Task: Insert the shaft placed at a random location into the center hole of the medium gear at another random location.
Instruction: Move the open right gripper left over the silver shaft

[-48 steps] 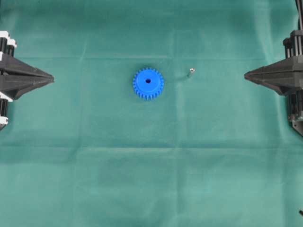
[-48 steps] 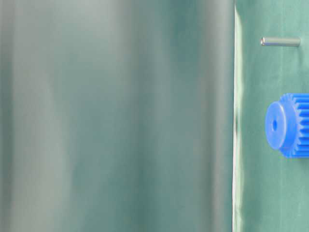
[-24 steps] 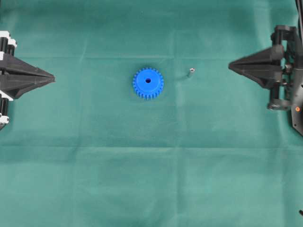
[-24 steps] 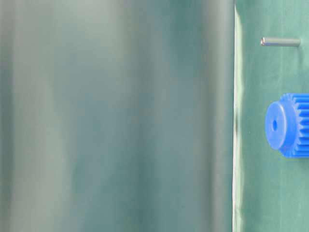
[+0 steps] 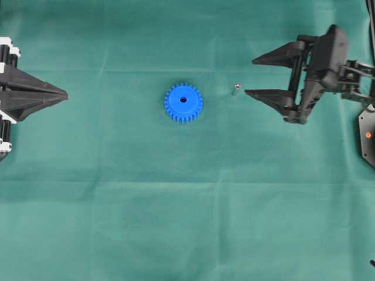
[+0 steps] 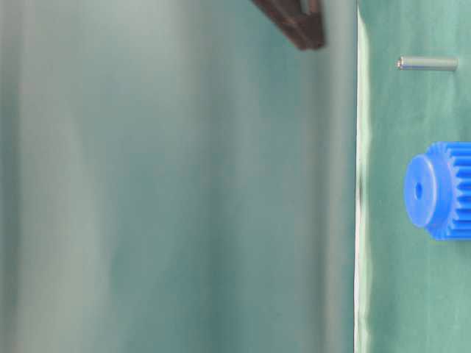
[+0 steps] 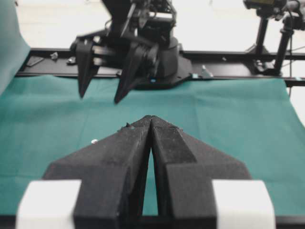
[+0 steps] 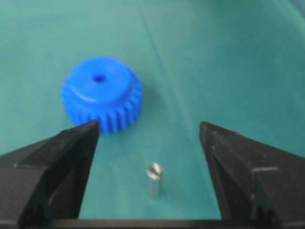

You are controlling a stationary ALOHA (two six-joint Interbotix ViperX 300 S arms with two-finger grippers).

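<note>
The silver shaft needs to go into the blue medium gear's center hole (image 5: pixel 183 100), so next my right gripper should grab the shaft by its upper end (image 5: pixel 238 86).
The blue medium gear (image 5: pixel 183 102) lies flat on the green cloth near the middle, its dark center hole (image 5: pixel 183 99) facing up. To its right the small silver shaft (image 5: pixel 235 90) stands upright on the cloth. My right gripper (image 5: pixel 250 76) is open just right of the shaft, its fingertips pointing at it. In the right wrist view the shaft (image 8: pixel 154 180) stands between the spread fingers of the right gripper (image 8: pixel 148 126), touching neither, with the gear (image 8: pixel 101 93) beyond. My left gripper (image 5: pixel 65 97) is shut and empty at the left edge.
Green cloth (image 5: pixel 187 222) covers the whole table. In the left wrist view a black rail (image 7: pixel 228 71) and the right arm's base (image 7: pixel 162 57) stand at the far end. In the table-level view, a dark finger (image 6: pixel 294 18) shows at the top.
My right gripper has swung in from the right edge toward the shaft and gone from shut to wide open. Left gripper, gear and shaft have not moved.
</note>
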